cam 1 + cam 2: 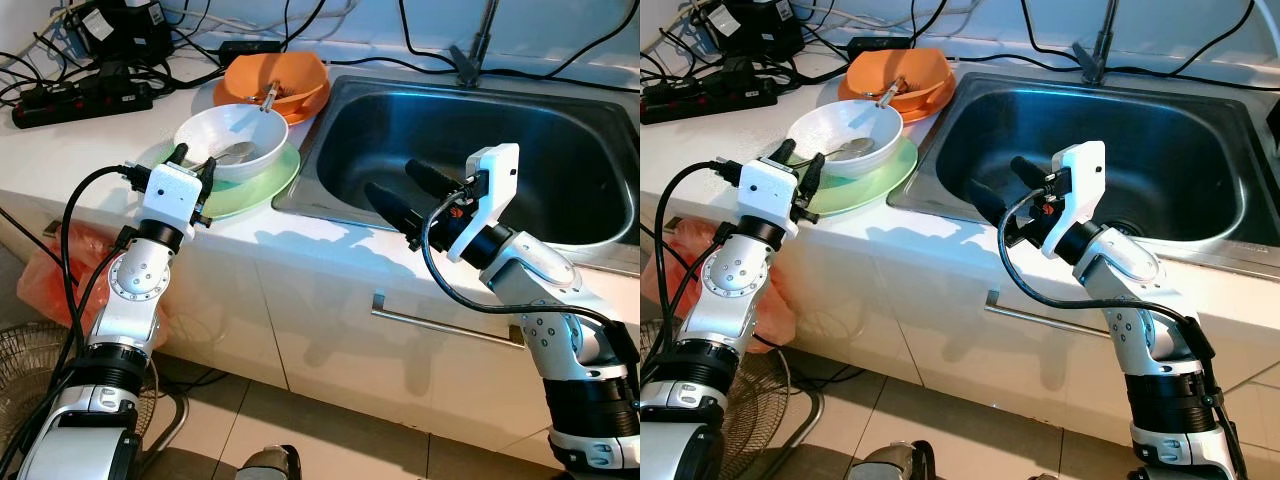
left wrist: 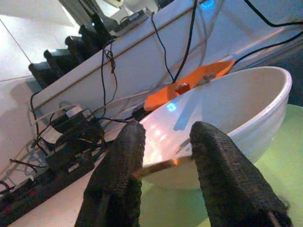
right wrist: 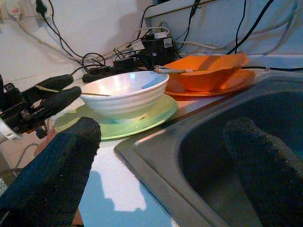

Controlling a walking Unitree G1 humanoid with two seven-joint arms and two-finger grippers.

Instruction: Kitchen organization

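Note:
I will next take the spoon with my left gripper by its thin handle, which sticks out past the bowl's rim, as the spoon's head (image 1: 238, 151) lies down inside the white bowl.
A white bowl (image 1: 232, 135) with a metal spoon (image 1: 236, 152) in it sits on a pale green plate (image 1: 268, 185) on the white counter, left of the steel sink (image 1: 520, 150). My left gripper (image 1: 195, 160) is at the bowl's near rim, open, and the spoon's thin handle (image 2: 163, 165) runs across the gap between its fingers. Behind stands an orange bowl (image 1: 295, 75) holding a utensil, on an orange plate. My right gripper (image 1: 390, 177) hovers open and empty over the sink's front left corner, pointing toward the dishes.
Power strips and tangled cables (image 1: 85, 95) crowd the counter's back left. The tap's base (image 1: 470, 62) is behind the sink. Below the counter are a cupboard handle (image 1: 440, 325), an orange plastic bag (image 1: 60, 270) and a fan (image 1: 20, 380).

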